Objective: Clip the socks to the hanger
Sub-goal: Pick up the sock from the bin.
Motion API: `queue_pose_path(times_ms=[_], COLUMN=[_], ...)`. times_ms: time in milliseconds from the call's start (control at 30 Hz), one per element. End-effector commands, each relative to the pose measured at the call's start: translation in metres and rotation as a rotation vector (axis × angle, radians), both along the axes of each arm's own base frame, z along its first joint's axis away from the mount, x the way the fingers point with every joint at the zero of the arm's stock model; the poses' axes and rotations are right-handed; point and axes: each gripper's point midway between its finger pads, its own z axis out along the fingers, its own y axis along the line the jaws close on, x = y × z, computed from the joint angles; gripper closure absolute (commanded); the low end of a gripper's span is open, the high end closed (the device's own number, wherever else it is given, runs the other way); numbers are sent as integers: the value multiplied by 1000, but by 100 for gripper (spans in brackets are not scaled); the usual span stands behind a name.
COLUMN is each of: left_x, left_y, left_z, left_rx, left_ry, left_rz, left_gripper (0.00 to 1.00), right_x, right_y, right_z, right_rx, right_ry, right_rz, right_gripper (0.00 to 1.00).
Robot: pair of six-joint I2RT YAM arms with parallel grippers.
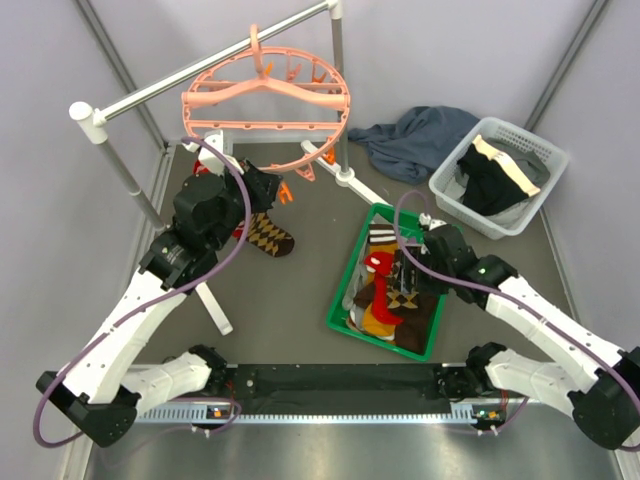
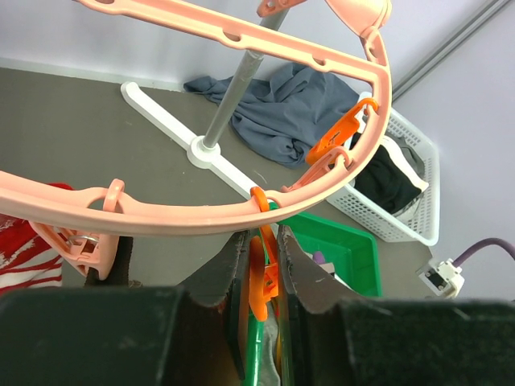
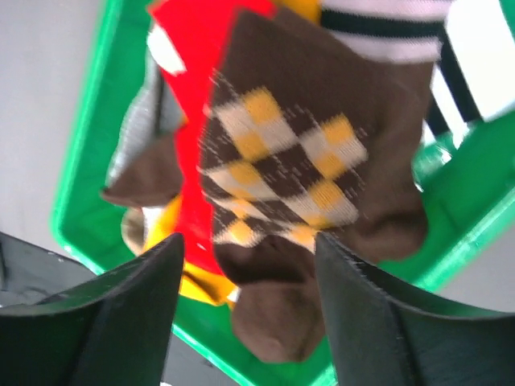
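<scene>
The brown argyle sock needs clipping, so my right gripper will next hold it just behind its cuff edge (image 3: 323,60), leaving that edge free for the orange clip.
The salmon-pink hanger (image 1: 262,125) hangs by its hook from the rail. My left gripper (image 1: 272,188) reaches under its ring (image 2: 201,215) and is shut on an orange clip (image 2: 264,273) that hangs from the rim. A red-and-white striped sock (image 2: 24,253) hangs at a pink clip on the left. A brown argyle sock (image 1: 268,235) shows below that gripper. More socks (image 1: 385,295) lie piled in the green tray (image 1: 345,290). My right gripper (image 1: 408,268) hovers open just over them, with a brown argyle sock (image 3: 282,153) and a red sock (image 3: 189,72) below its fingers (image 3: 145,297).
The grey rail (image 1: 200,70) stands on white feet (image 1: 355,180). A dark blue-grey cloth (image 1: 420,135) lies at the back. A white basket (image 1: 452,195) with black and cream garments sits at the right. Grey walls close in the table.
</scene>
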Motion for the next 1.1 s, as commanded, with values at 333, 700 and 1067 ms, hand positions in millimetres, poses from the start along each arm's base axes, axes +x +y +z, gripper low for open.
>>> queue_pose_path(times_ms=[333, 700, 1067], left_x=[-4, -1, 0], left_y=[-3, -4, -8], left_z=[22, 17, 15], left_rx=[-43, -31, -38], left_ry=[-65, -54, -49], left_rz=[-24, -23, -35], left_gripper=[88, 88, 87], right_x=[70, 82, 49], right_y=[-13, 6, 18], right_z=[48, -13, -48], right_rx=[-42, -39, -27], right_ry=[-170, -34, 119], right_rz=[-225, -179, -35], right_gripper=[55, 68, 67])
